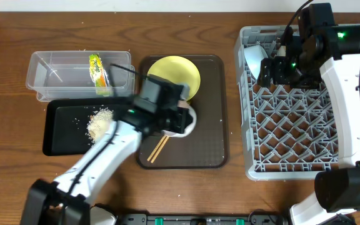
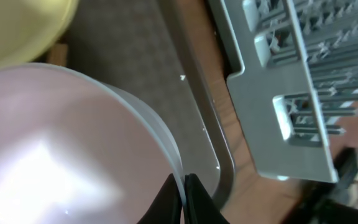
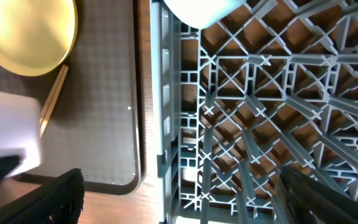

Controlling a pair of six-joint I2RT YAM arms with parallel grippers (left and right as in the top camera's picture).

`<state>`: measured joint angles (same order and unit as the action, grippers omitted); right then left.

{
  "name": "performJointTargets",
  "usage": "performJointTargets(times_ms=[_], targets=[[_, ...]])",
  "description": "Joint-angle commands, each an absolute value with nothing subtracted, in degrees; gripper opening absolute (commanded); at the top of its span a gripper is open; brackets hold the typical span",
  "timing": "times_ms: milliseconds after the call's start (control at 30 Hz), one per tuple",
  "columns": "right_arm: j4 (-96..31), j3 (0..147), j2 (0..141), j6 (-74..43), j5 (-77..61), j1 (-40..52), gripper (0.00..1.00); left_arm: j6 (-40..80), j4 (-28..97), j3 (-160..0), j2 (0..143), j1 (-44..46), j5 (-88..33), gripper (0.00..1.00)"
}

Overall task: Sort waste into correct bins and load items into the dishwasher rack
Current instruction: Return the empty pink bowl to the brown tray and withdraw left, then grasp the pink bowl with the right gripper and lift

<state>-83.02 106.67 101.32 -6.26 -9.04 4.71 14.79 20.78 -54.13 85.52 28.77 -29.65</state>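
Note:
My right gripper grabs the bowl's rim that my left gripper leaves free next, to load the whitish-pink bowl into the rack (image 1: pixel 292 125).
My left gripper (image 1: pixel 181 114) is shut on the rim of the whitish-pink bowl (image 1: pixel 189 123), which is held up above the brown serving tray by the pale-yellow plate (image 1: pixel 175 75). Close up, both fingers pinch the thin bowl (image 2: pixel 61 143) wall at the gripper (image 2: pixel 184 186). Two chopsticks (image 1: pixel 158 149) lie on the tray below the bowl. The green-and-yellow wrapper (image 1: pixel 97 69) lies in the clear tub (image 1: pixel 49 75). Rice crumbs (image 1: pixel 99 122) lie in the black tray (image 1: pixel 58 134). My right gripper (image 3: pixel 185 205) hangs open and holds nothing above the grey rack (image 1: pixel 292 125), next to a light blue bowl (image 1: pixel 254 59) in its far left corner.
The brown serving tray (image 1: pixel 208 112) lies between the bins and the rack. A few loose crumbs dot its surface. In the right wrist view the rack's edge (image 3: pixel 166 124) runs beside the tray, with the plate (image 3: pixel 30 31) and chopsticks (image 3: pixel 53 99) at left.

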Motion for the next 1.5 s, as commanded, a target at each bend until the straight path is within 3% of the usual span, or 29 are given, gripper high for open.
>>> performJointTargets(times_ms=[0,233,367,500,600,667,967,1233,1467], targets=[[-83.2,106.63,100.99,-5.48,-9.23,4.56,0.96,16.62,20.16,-54.98,88.16,32.75,-22.55,0.08],[-83.18,106.63,100.99,-5.48,-9.23,4.56,0.97,18.11,18.2,-54.98,92.12,37.6,-21.76,0.08],[-83.18,106.63,100.99,-5.5,-9.23,4.56,0.98,18.11,16.58,-54.98,92.18,38.5,-21.76,0.16],[-83.18,106.63,100.99,-5.48,-9.23,4.56,0.99,18.06,16.34,-55.0,92.12,38.46,-21.76,0.17],[-82.85,106.63,100.99,-5.5,-9.26,4.56,0.99,17.65,16.88,-55.0,91.55,37.54,-21.76,0.28],[-82.28,106.63,100.99,-5.52,-9.56,4.6,0.99,17.65,18.7,-55.0,90.17,35.62,-21.76,0.42],[-79.75,105.93,101.08,-5.48,-10.96,10.44,0.99,17.65,33.61,-55.0,79.33,20.49,-14.02,0.6],[-74.22,100.33,102.35,-5.52,-10.79,20.8,0.99,17.69,42.96,-55.0,74.43,7.4,-10.87,0.63],[-65.78,86.48,102.35,-11.07,-10.9,26.85,0.82,17.72,44.45,-54.98,74.59,4.67,-10.85,0.63]])
